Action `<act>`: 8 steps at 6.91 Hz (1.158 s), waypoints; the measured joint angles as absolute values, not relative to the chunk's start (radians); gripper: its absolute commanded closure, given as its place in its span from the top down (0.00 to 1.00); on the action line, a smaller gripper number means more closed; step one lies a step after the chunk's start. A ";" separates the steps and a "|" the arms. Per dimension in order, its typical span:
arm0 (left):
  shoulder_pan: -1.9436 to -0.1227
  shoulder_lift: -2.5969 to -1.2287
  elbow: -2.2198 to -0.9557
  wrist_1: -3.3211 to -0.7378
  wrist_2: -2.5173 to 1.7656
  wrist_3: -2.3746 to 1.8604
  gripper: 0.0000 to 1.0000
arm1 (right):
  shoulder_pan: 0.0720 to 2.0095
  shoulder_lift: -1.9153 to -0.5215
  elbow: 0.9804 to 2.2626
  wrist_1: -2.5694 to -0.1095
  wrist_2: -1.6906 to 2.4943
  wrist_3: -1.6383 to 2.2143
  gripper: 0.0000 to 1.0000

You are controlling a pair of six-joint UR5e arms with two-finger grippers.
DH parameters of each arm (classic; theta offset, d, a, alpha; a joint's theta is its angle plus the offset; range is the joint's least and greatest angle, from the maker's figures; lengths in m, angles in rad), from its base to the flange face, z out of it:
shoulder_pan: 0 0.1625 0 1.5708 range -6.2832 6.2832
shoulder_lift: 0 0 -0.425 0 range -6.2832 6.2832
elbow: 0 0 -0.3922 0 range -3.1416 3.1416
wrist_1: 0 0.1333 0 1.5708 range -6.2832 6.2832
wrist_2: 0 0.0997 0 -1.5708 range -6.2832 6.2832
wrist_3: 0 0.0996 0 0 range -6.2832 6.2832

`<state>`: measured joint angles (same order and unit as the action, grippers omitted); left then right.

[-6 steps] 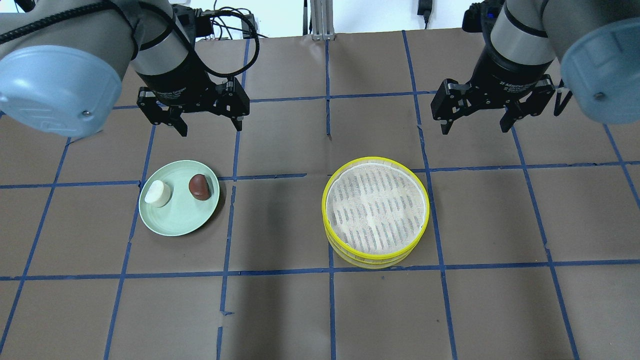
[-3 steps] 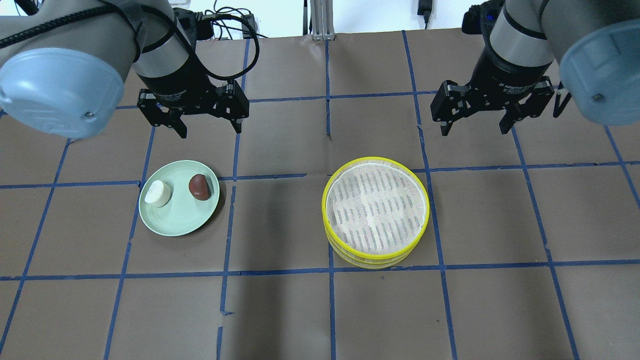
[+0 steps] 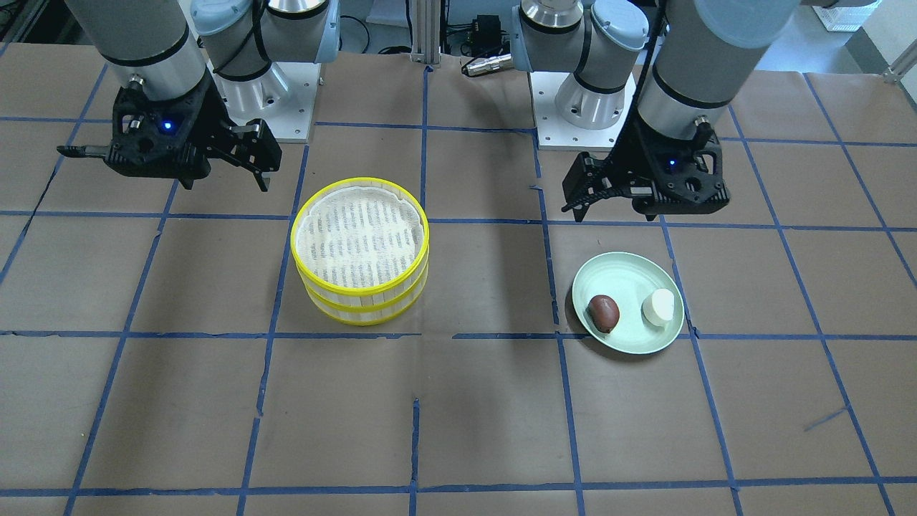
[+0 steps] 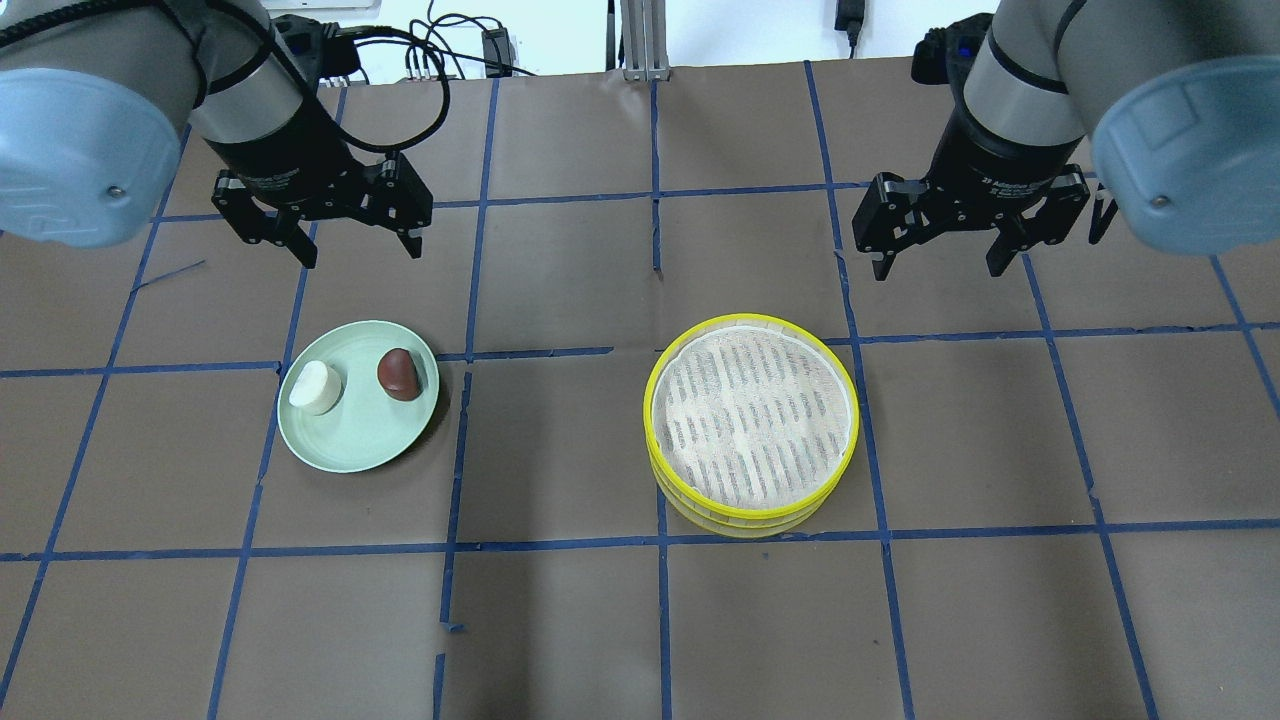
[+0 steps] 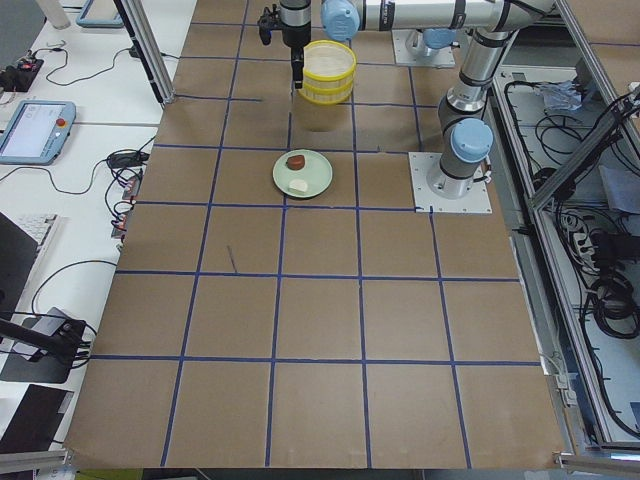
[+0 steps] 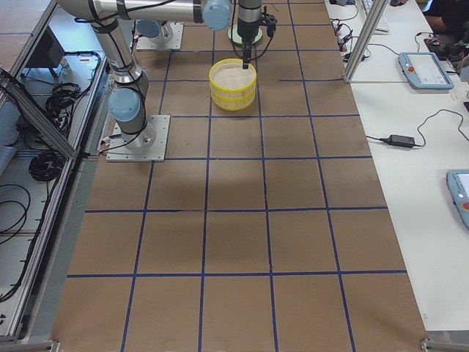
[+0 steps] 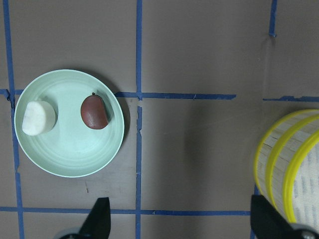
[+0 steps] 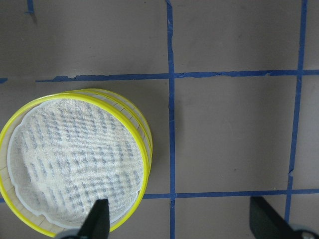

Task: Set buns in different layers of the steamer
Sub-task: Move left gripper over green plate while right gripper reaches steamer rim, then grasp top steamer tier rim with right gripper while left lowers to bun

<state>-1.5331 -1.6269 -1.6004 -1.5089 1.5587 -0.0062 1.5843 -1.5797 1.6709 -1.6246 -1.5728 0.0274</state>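
Note:
Next, my right gripper grabs the upper steamer tray by its yellow rim (image 3: pixel 302 212) (image 8: pixel 142 149) to separate the layers.
The two steamer layers (image 4: pixel 752 420) stand stacked right of centre, with yellow rims and a bare white mesh floor on top. The white bun (image 4: pixel 316 387) and the reddish-brown bun (image 4: pixel 400 374) lie on a pale green plate (image 4: pixel 355 438) at the left. My left gripper (image 4: pixel 360 255) is open and empty, hovering behind the plate. My right gripper (image 4: pixel 938 270) is open and empty, hovering behind and right of the steamer. The left wrist view shows both buns (image 7: pixel 38 118) (image 7: pixel 94 112) and the steamer's edge (image 7: pixel 291 169). The right wrist view shows the steamer (image 8: pixel 75 164).
The table is brown paper with a grid of blue tape lines (image 4: pixel 655 545). The arm bases (image 3: pixel 584 107) stand at the robot's side of the table. Cables and a metal post (image 4: pixel 640 35) lie past that edge.
My left gripper has moved left, to straight behind the plate. My right gripper has shifted slightly down. Both stayed open. Buns, plate and steamer have not moved.

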 measured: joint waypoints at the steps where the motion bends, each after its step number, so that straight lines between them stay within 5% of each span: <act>1: -1.476 -1.639 -1.622 -1.497 1.568 0.059 1.00 | 1.585 -1.563 1.704 -1.671 -1.571 0.029 0.98; 7: -1.320 -1.787 -1.776 -1.189 1.584 0.252 0.95 | 1.646 -1.483 1.982 -2.047 -1.573 0.107 0.92; 8: -1.320 -1.794 -1.805 -1.165 1.583 0.252 0.97 | 1.666 -1.484 1.990 -2.034 -1.575 0.113 0.68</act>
<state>-1.3198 -1.7943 -1.8046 -1.1653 1.5831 0.2517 1.6656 -1.4838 1.9901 -2.0342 -1.5754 0.1135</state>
